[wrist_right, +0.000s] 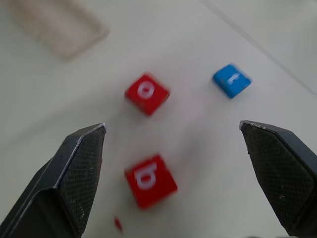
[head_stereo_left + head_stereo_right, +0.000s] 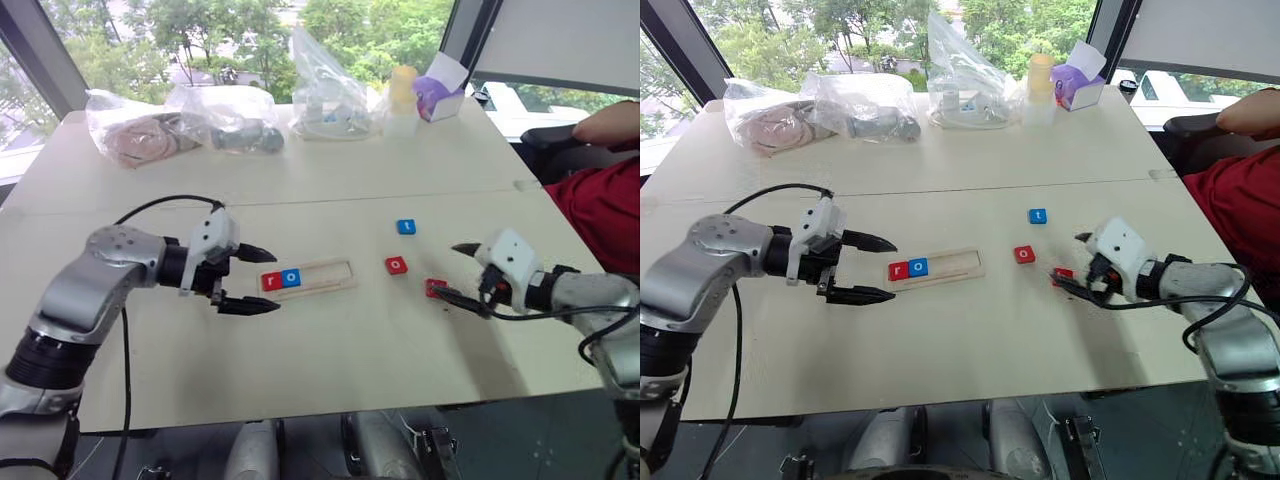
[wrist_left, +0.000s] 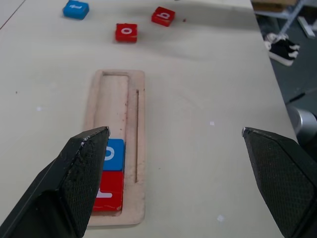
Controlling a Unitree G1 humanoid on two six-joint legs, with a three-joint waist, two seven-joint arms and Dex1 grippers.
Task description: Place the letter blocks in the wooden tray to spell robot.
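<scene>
My right gripper's fingers stop above the red b block with only air between them. They would miss if they closed now, so they need to lower first.
The wooden tray (image 2: 318,276) lies mid-table with a red r block (image 2: 270,281) and a blue o block (image 2: 291,278) side by side at its left end. My left gripper (image 2: 277,280) hovers open at that end, its fingers (image 3: 84,163) spread on either side of the tray. To the tray's right lie a loose red o block (image 2: 396,265), a blue t block (image 2: 405,227) farther back, and a red b block (image 1: 150,180). My right gripper (image 2: 448,270) is open just above the b block, with nothing between its fingers.
Clear plastic bags (image 2: 225,115) with odds and ends, a pale bottle (image 2: 402,95) and a purple box (image 2: 440,95) line the table's far side. A person in a red top (image 2: 610,200) sits at the right edge. A seam (image 2: 350,198) crosses the table.
</scene>
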